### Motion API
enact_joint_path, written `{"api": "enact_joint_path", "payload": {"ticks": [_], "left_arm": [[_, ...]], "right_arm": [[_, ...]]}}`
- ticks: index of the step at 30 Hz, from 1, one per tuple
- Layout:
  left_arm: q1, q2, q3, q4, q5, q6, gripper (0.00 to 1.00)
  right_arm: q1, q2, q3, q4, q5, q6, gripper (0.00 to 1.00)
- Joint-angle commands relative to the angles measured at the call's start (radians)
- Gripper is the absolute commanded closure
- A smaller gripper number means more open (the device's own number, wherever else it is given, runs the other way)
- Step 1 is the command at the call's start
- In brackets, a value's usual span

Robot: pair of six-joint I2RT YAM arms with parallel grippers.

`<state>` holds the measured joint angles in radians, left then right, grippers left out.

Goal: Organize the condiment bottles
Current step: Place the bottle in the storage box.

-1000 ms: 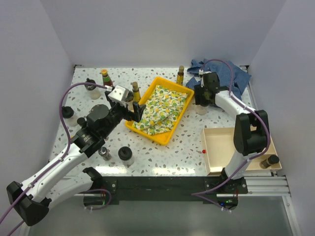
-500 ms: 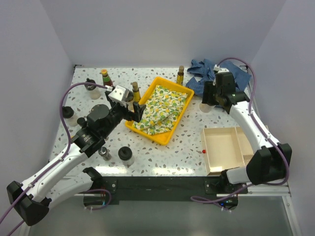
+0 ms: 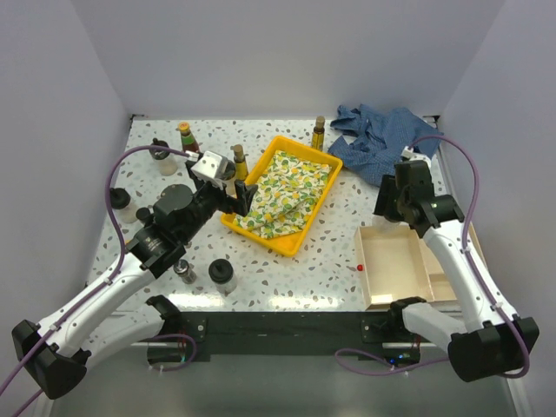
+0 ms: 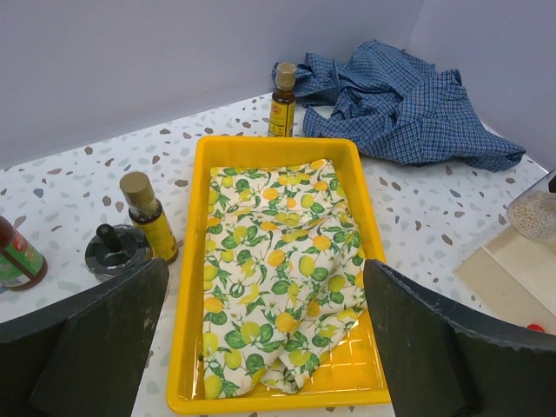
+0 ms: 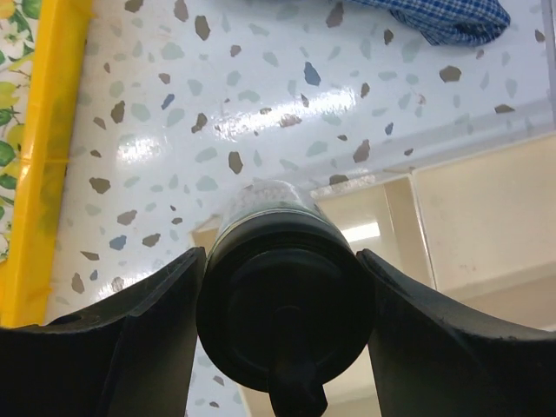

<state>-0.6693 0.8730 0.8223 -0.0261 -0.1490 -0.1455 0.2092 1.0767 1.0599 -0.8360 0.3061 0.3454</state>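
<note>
The jar hangs tilted, with its base overlapping the plastic box's rim. The robot's right gripper should stay closed on the jar and first move about 9 cm down and about 4 cm to the right, because the jar would drop short if the gripper opened now.
My right gripper [image 3: 388, 205] is shut on a squat clear jar with a black lid [image 5: 282, 295] and holds it above the far left corner of the plastic box [image 5: 486, 208]. My left gripper [image 3: 239, 196] is open and empty above the yellow tray's [image 3: 259, 234] left rim. A slim amber bottle [image 4: 148, 228] and a black-lidded jar [image 4: 117, 250] stand left of the tray. Another amber bottle [image 3: 319, 132] stands behind the tray. A red-brown green-labelled bottle [image 3: 185, 136] and a jar [image 3: 160, 153] are at the back left. More jars [image 3: 221, 274] [image 3: 119, 200] stand near the left arm.
A lemon-print cloth [image 3: 282, 195] fills the yellow tray. A blue checked shirt [image 3: 382, 130] lies crumpled at the back right. The compartmented plastic box [image 3: 395, 261] sits at the front right. A small red thing [image 3: 359, 268] lies left of the box.
My right gripper has carried the black-lidded jar from beside the tray's right side toward the front right, over the plastic box. The left arm has not moved.
</note>
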Motion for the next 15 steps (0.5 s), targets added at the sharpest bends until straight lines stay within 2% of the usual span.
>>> {"api": "enact_joint_path", "payload": {"ticks": [1,9,15], "left_arm": [[-0.004,-0.003,0.003,0.034,0.005,0.012,0.00],[-0.004,-0.002,0.003,0.034,0.008,0.011,0.00],[-0.003,0.000,0.003,0.034,0.000,0.011,0.00]], "right_arm": [[0.004,-0.060,-0.024,-0.014,0.070,0.061,0.62],[0.004,-0.092,-0.095,-0.032,0.188,0.090,0.59],[0.001,-0.078,-0.155,0.031,0.177,0.109,0.59]]}}
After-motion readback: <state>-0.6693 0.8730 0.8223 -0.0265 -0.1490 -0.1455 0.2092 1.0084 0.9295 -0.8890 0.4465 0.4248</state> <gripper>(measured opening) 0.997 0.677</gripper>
